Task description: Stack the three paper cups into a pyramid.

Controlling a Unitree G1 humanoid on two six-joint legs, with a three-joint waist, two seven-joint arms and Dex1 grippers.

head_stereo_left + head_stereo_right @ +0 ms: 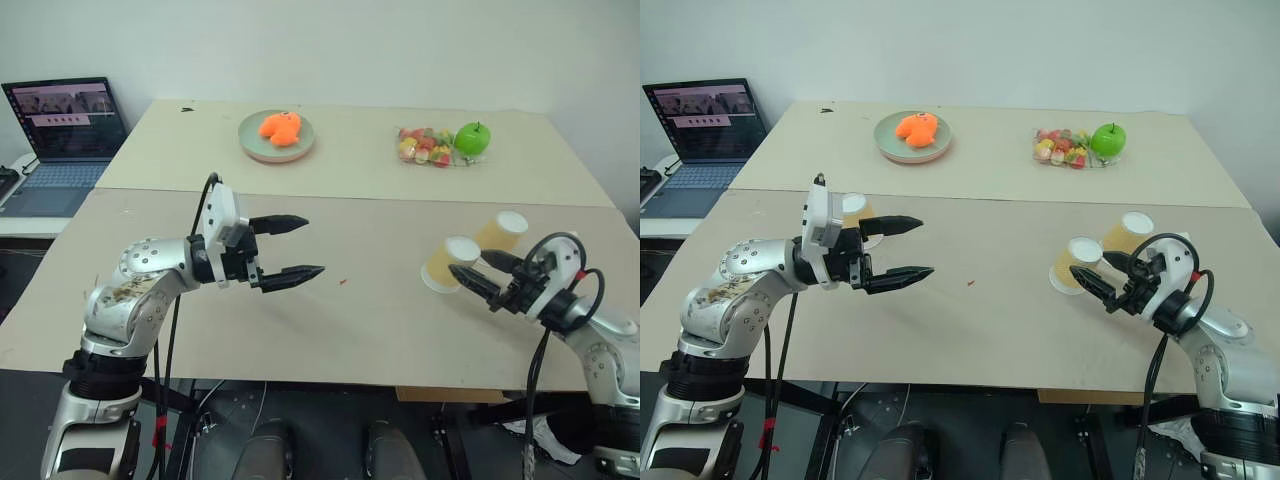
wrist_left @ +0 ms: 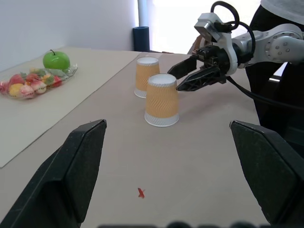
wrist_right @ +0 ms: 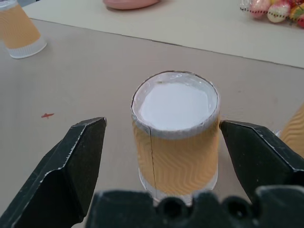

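The nearer cup has its sides still beyond my fingertips in the right wrist view, so my right gripper needs to move toward that cup before it closes on it.
Two of the paper cups stand upside down on the right of the near table, the nearer cup (image 1: pixel 448 263) and the farther cup (image 1: pixel 500 232) close together without touching. My right gripper (image 1: pixel 470 262) is open and level, and the nearer cup (image 3: pixel 175 137) stands just ahead of its two fingers, untouched. The third cup (image 1: pixel 852 208) stands upside down on the left, partly hidden behind my left gripper (image 1: pixel 313 246). That gripper is open and empty above the table, pointing right towards the two cups (image 2: pixel 161 99). No cup rests on another.
On the far table sit a green plate (image 1: pixel 277 137) with an orange thing, a clear bag of colourful sweets (image 1: pixel 425 146) and a green apple (image 1: pixel 472 138). A laptop (image 1: pixel 65 140) stands open on a side table at far left. A red speck (image 1: pixel 343 282) lies mid-table.
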